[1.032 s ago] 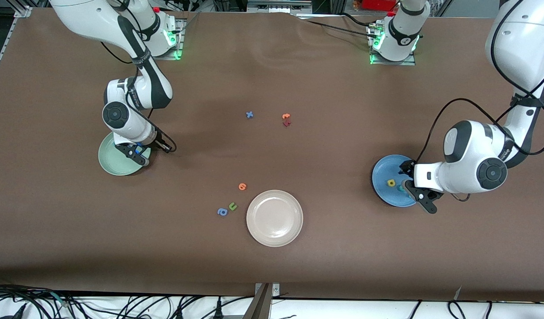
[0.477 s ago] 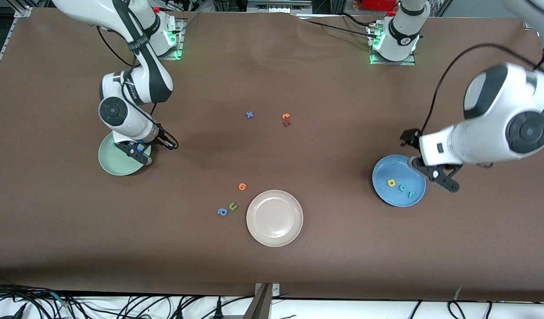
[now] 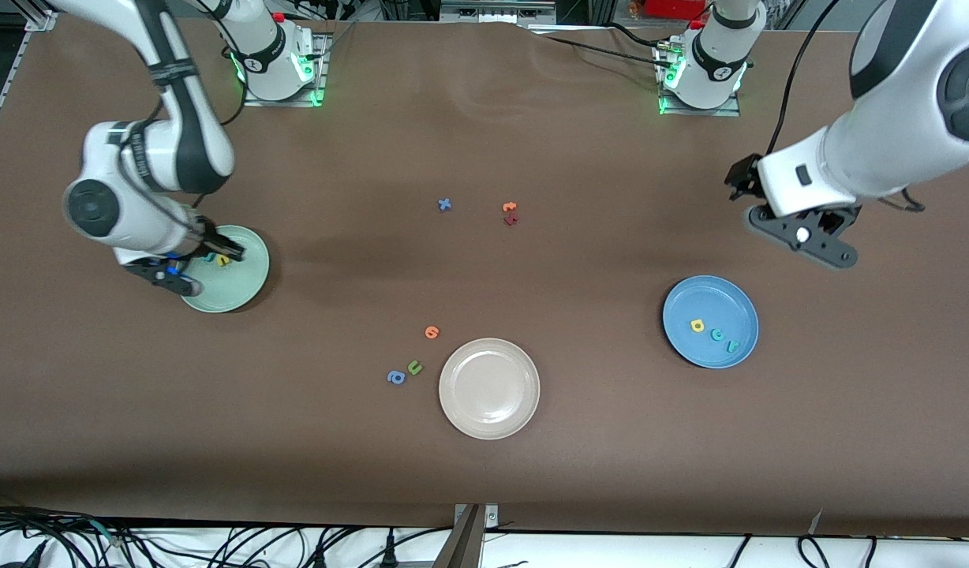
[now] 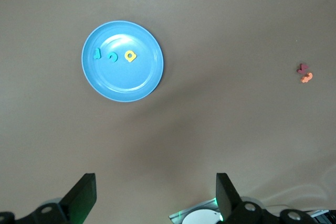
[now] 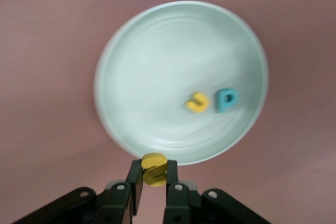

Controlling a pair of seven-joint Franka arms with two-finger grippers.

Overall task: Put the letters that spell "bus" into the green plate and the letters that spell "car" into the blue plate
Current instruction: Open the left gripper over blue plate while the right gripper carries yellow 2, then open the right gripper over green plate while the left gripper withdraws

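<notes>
My right gripper needs to lower the yellow "s" before opening: the "s" is above the green plate (image 3: 240, 288).
The green plate (image 3: 240, 288) (image 5: 157, 77) lies toward the right arm's end of the table. In it are a yellow "u" (image 5: 197, 102) (image 3: 222, 259) and a teal "b" (image 5: 227, 99). My right gripper (image 3: 177, 278) (image 5: 154, 174) hangs over that plate's rim, shut on a yellow "s" (image 5: 154, 169). The blue plate (image 3: 701, 300) (image 4: 126, 80) holds a yellow "a" (image 3: 697, 325) (image 4: 129, 55), a teal "c" (image 3: 718, 334) (image 4: 112, 56) and a teal "r" (image 3: 731, 345) (image 4: 96, 53). My left gripper (image 3: 800, 237) (image 4: 156, 198) is open and empty, high over bare table beside the blue plate.
A beige-white plate (image 3: 489, 410) lies near the front camera at mid-table. Beside it are an orange letter (image 3: 431, 332), a green "u" (image 3: 414, 367) and a blue "a" (image 3: 395, 377). Farther off lie a blue "x" (image 3: 444, 204) and orange and red letters (image 3: 510, 213) (image 4: 304, 73).
The left gripper has risen off the blue plate and drawn back toward its base, leaving three letters there. The right gripper has shifted from beside the green plate, on its mid-table side, to over it.
</notes>
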